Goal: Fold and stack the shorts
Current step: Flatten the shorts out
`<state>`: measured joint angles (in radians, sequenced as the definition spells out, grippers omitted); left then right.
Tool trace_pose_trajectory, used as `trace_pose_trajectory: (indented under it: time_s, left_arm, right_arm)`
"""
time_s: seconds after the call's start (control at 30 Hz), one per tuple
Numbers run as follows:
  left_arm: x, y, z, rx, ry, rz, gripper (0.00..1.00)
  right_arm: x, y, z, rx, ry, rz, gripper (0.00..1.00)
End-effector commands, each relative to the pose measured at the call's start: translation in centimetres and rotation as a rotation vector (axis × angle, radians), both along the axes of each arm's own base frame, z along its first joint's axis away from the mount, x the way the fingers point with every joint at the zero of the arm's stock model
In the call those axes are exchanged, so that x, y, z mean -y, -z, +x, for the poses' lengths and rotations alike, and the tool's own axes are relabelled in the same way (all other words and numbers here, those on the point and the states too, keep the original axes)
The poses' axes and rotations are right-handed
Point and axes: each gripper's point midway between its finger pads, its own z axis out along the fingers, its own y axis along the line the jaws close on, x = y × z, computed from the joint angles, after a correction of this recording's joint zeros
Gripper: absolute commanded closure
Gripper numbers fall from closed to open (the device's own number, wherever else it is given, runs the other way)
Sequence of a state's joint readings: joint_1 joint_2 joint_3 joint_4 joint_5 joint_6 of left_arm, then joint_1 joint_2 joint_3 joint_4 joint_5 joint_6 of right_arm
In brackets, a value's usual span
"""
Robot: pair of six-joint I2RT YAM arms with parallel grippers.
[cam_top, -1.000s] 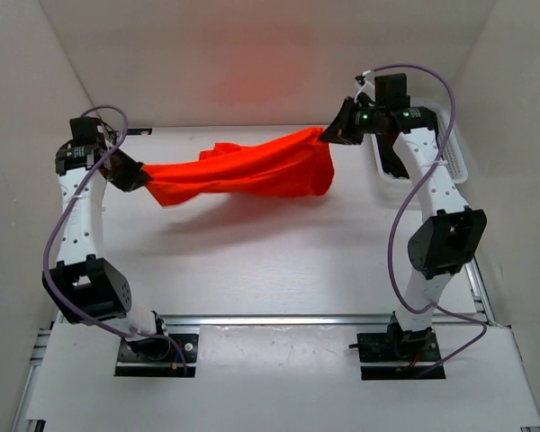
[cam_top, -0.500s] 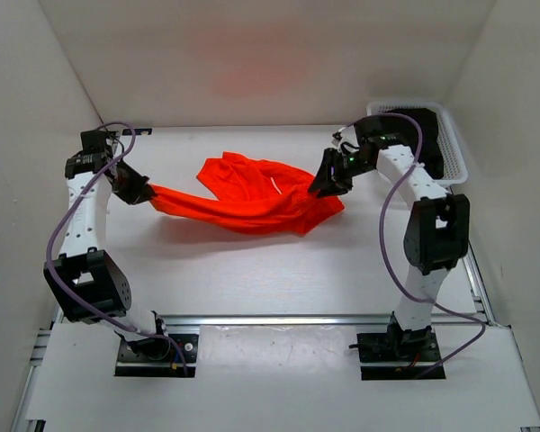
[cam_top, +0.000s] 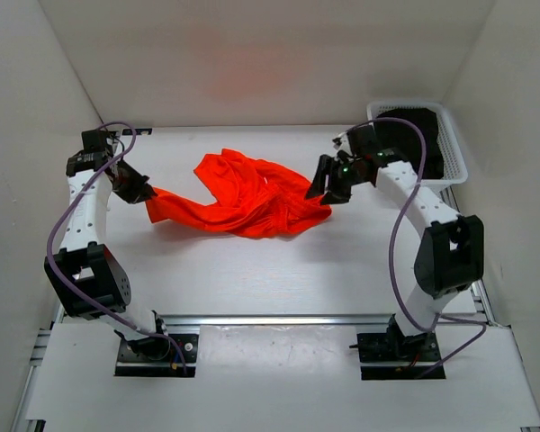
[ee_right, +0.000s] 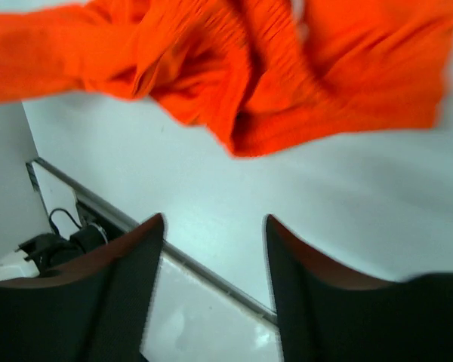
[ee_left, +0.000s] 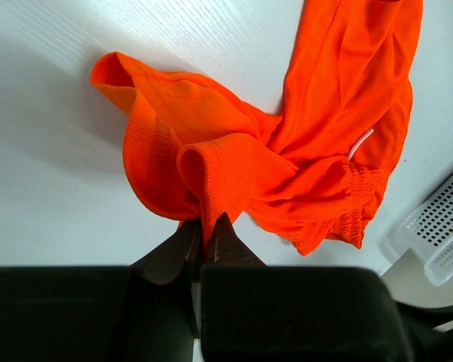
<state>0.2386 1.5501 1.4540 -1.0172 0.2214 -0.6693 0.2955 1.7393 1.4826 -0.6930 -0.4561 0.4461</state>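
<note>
My right gripper should stretch the shorts flat for folding. It should next grab the shorts' gathered waistband edge (cam_top: 291,230) (ee_right: 241,138), opposite my left gripper's fold.
The orange-red shorts (cam_top: 243,198) lie crumpled on the white table, spread from my left gripper toward the right one. My left gripper (cam_top: 144,191) is shut on a fold at their left end, and the left wrist view shows the fabric (ee_left: 234,151) pinched between the black fingers (ee_left: 208,226), with the white drawstring (ee_left: 360,143) and gathered waistband (ee_left: 355,219) farther off. My right gripper (cam_top: 328,191) hovers just off the right edge of the shorts, open, with nothing between its fingers (ee_right: 215,226). The cloth (ee_right: 241,68) lies beyond them.
A white slotted basket (cam_top: 450,148) with something dark inside stands at the back right corner, partly behind the right arm. White walls close in the table on three sides. A metal rail (cam_top: 279,319) runs along the near edge.
The shorts were stretched in the air between both grippers; they have come down onto the table. My right gripper has opened and let go of its end. The left one keeps its grip.
</note>
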Motion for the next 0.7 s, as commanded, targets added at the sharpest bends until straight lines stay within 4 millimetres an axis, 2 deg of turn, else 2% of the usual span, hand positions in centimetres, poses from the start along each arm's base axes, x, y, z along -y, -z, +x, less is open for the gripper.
trace_pose_trajectory:
  time_s: [0.0, 0.03, 0.1, 0.13, 0.17, 0.27, 0.3, 0.33, 0.37, 0.43, 0.47, 0.67]
  left_arm:
    - [-0.4, -1.3, 0.6, 0.048, 0.004, 0.020, 0.90]
    - [-0.1, -1.3, 0.6, 0.048, 0.014, 0.020, 0.90]
    - [-0.1, -1.3, 0.6, 0.048, 0.014, 0.020, 0.90]
    - [-0.1, -1.3, 0.6, 0.048, 0.014, 0.020, 0.90]
    - [0.0, -1.0, 0.4, 0.039, 0.014, 0.018, 0.90]
    - [-0.1, -0.9, 0.1, 0.036, 0.008, 0.026, 0.90]
    - [-0.1, -0.9, 0.1, 0.036, 0.008, 0.026, 0.90]
    - [-0.1, -0.9, 0.1, 0.036, 0.008, 0.026, 0.90]
    - [-0.1, -0.9, 0.1, 0.036, 0.008, 0.026, 0.90]
    - [-0.3, -1.1, 0.0, 0.042, 0.004, 0.036, 0.90]
    - [-0.3, -1.1, 0.0, 0.043, 0.004, 0.036, 0.90]
    - [-0.2, -1.4, -0.5, 0.045, 0.011, 0.042, 0.90]
  right_arm:
    - [-4.1, 0.3, -2.8, 0.051, -0.066, -0.016, 0.35]
    - [-4.9, 0.5, -3.4, 0.044, -0.075, -0.009, 0.27]
    - [-7.1, 1.7, -3.3, 0.020, -0.088, -0.006, 0.24]
    - [-7.9, 1.7, -3.0, 0.000, -0.064, 0.011, 0.20]
    - [-8.5, 1.2, -2.1, 0.005, -0.044, 0.031, 0.20]
    - [-10.7, 3.0, -0.1, -0.074, 0.039, 0.069, 0.20]
    - [-11.3, 2.3, 1.2, -0.058, 0.070, 0.087, 0.20]
    - [-11.8, 2.5, 1.5, -0.066, 0.088, 0.087, 0.21]
    - [-12.0, 3.7, 2.2, -0.089, 0.115, 0.072, 0.21]
    - [-12.6, 3.7, 3.6, -0.104, 0.169, 0.082, 0.23]
    - [-12.7, 4.8, 4.1, -0.118, 0.186, 0.068, 0.25]
    - [-13.8, 6.3, 5.7, -0.150, 0.225, 0.085, 0.35]
